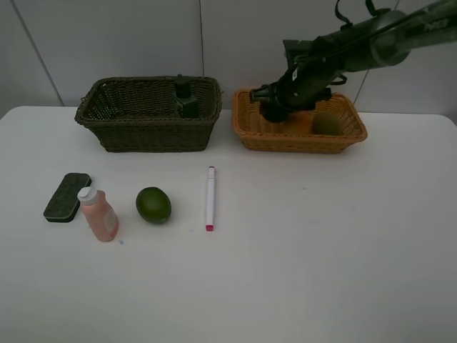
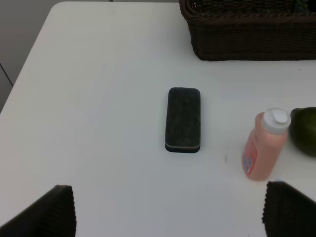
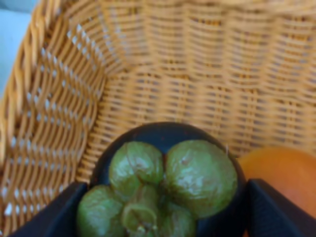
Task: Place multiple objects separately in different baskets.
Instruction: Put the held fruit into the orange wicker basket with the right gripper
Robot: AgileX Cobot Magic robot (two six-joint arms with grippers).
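The dark mangosteen (image 3: 165, 173) is low inside the light orange basket, beside the peach (image 3: 281, 170), and it would stay there, so my right gripper should release it now.
My right gripper (image 1: 274, 111) reaches into the light orange basket (image 1: 300, 136). In the right wrist view its fingers (image 3: 54, 215) press both sides of the dark mangosteen (image 3: 170, 168), green calyx up, low inside the basket (image 3: 148, 74) beside the orange-red peach (image 3: 281, 170). A brown kiwi (image 1: 326, 123) lies at that basket's right. The dark basket (image 1: 146, 121) holds the dark green pump bottle (image 1: 186, 97). On the table lie the eraser (image 1: 67, 196), pink bottle (image 1: 98, 214), green fruit (image 1: 153, 205) and marker (image 1: 210, 198). My left gripper (image 2: 170, 217) hangs open above the table, short of the eraser (image 2: 183, 119).
The left wrist view also shows the pink bottle (image 2: 264, 145), the green fruit (image 2: 303, 131) and the dark basket (image 2: 247, 34). The baskets stand side by side at the table's back edge against a grey wall. The left arm is outside the exterior view.
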